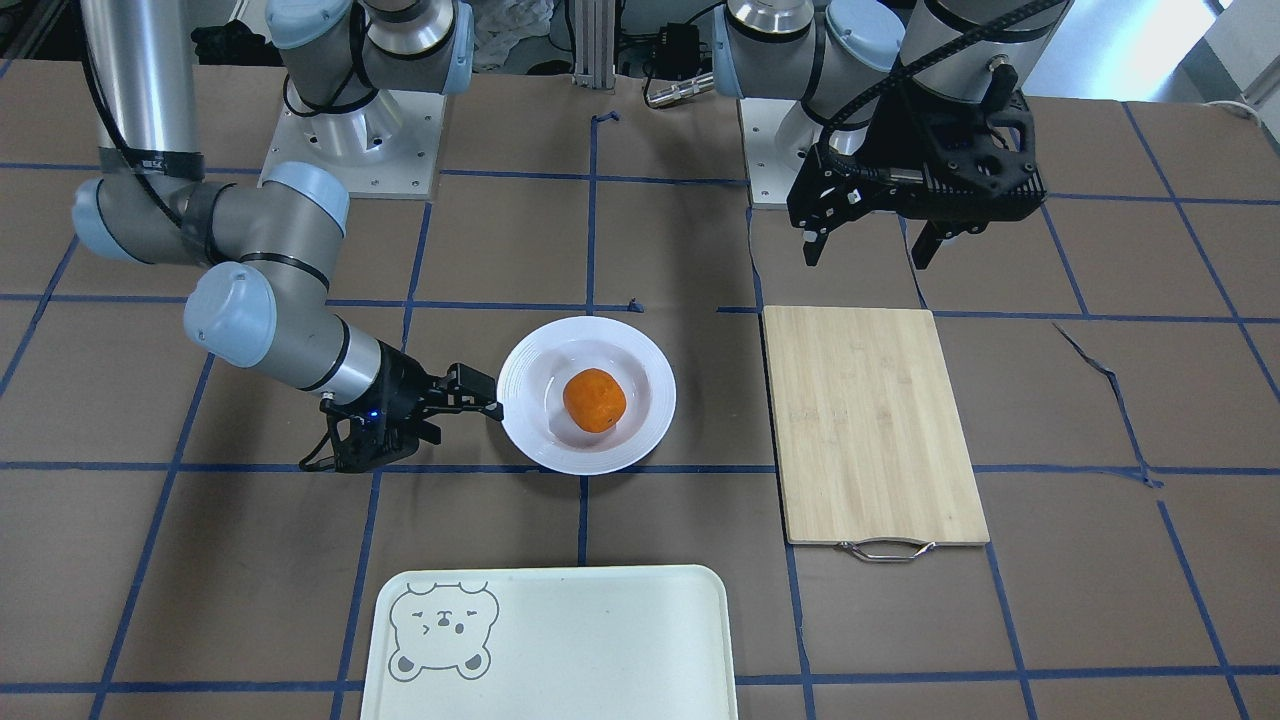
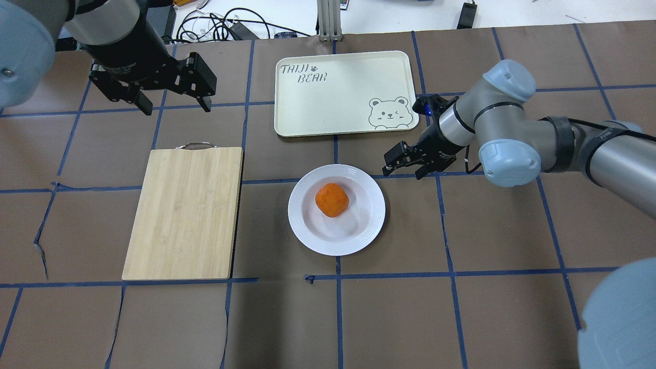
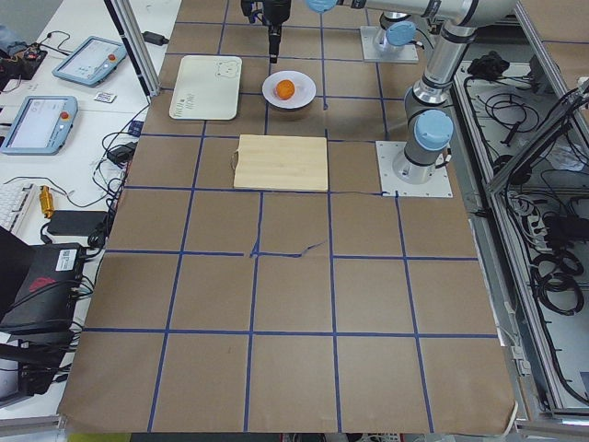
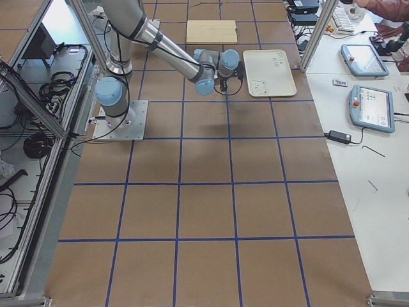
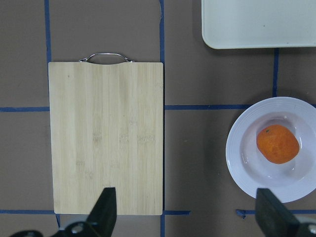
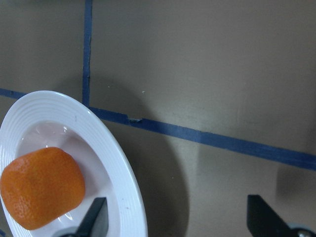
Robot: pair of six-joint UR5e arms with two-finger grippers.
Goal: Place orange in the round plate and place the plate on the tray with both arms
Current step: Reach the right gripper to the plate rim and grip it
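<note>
The right gripper takes hold of the round plate by its rim (image 1: 517,410) next, to carry the orange to the tray (image 1: 548,642) in the plate's dish.
The orange (image 1: 594,399) lies in the sunken centre of the round plate (image 1: 527,375) on the table. My right gripper (image 1: 468,412) is low beside the plate and open. In the right wrist view one of its fingers (image 6: 95,219) is over the plate's (image 6: 106,143) ridged rim, close to the orange (image 6: 42,186), and the other is over bare table. My left gripper (image 1: 868,245) hangs open and empty well above the table behind the board. The tray (image 2: 328,97) with the bear face lies on the far side of the plate (image 2: 364,225), with nothing on it.
A bamboo cutting board (image 2: 184,212) with a metal handle lies on the table beside the plate, on my left arm's side. Blue tape lines cross the brown table cover. Tablets and cables lie on white desks past the table's far edge.
</note>
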